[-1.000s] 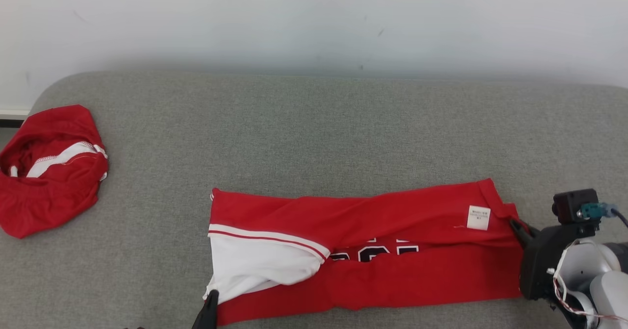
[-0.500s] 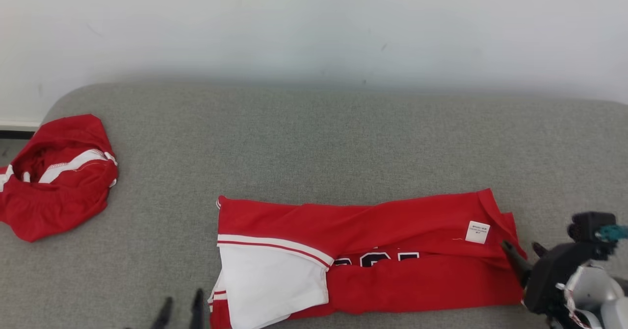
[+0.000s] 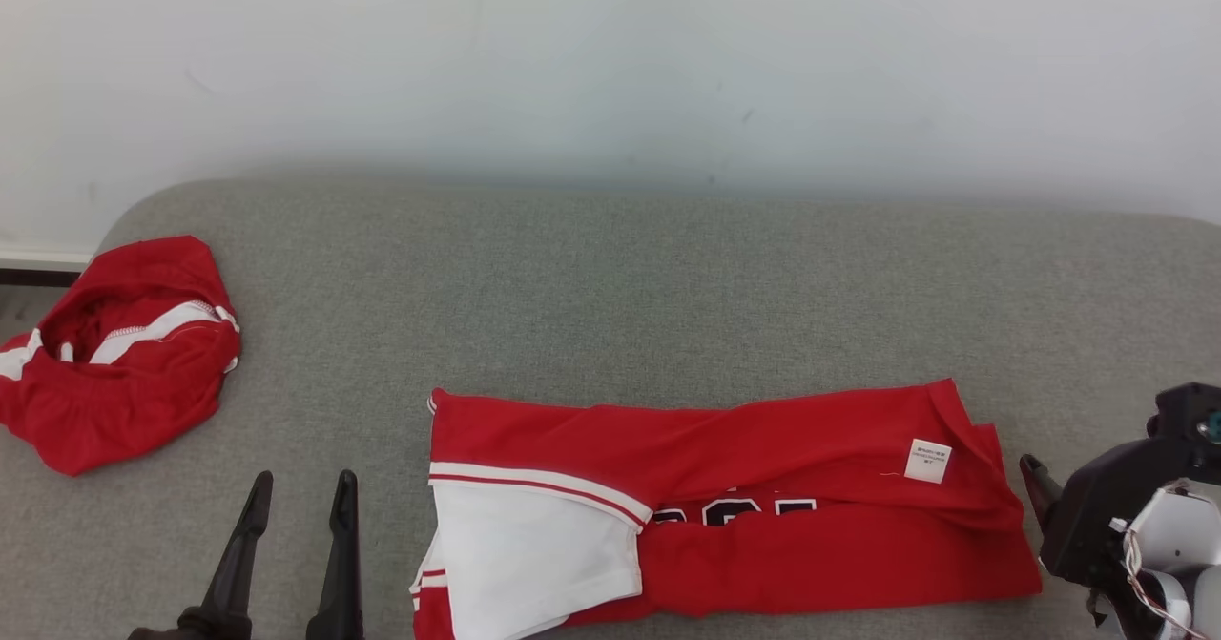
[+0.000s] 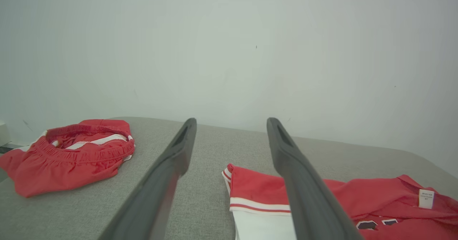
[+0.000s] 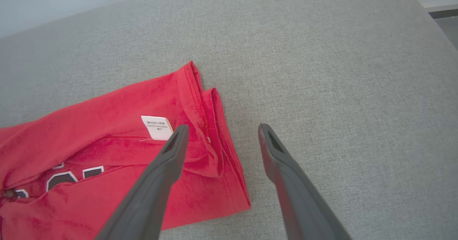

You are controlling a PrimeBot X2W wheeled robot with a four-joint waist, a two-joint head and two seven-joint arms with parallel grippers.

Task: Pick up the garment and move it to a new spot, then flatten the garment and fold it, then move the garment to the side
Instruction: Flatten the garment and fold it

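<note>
The jersey's hem is bunched up in a raised fold, while the jersey's body lies flat. My right gripper will grab that bunched hem (image 3: 986,459) (image 5: 209,128) next.
The garment (image 3: 763,440) is a red jersey with a white panel, dark numbers and a white label, lying as a long folded strip on the grey cushion (image 3: 610,287). My left gripper (image 3: 300,483) stands open to the left of its white end, apart from the cloth and holding nothing. In the left wrist view the left gripper (image 4: 232,121) shows wide-apart fingers, with the garment (image 4: 250,182) lying beyond them to the right. My right gripper (image 3: 1040,478) is just off the garment's right end. Seen from its wrist, the right gripper (image 5: 222,128) is open over the garment's (image 5: 107,125) hem, gripping nothing.
A second red garment with white trim (image 3: 124,363) lies bunched at the cushion's far left edge; it appears as the red bundle (image 4: 71,161) in the left wrist view. A pale wall (image 3: 610,68) rises behind the cushion. The cushion's right edge (image 5: 425,14) drops off nearby.
Both grippers have opened and let go of the garment. The left one has drawn away to the left, the right one back to the right. The head camera has shifted.
</note>
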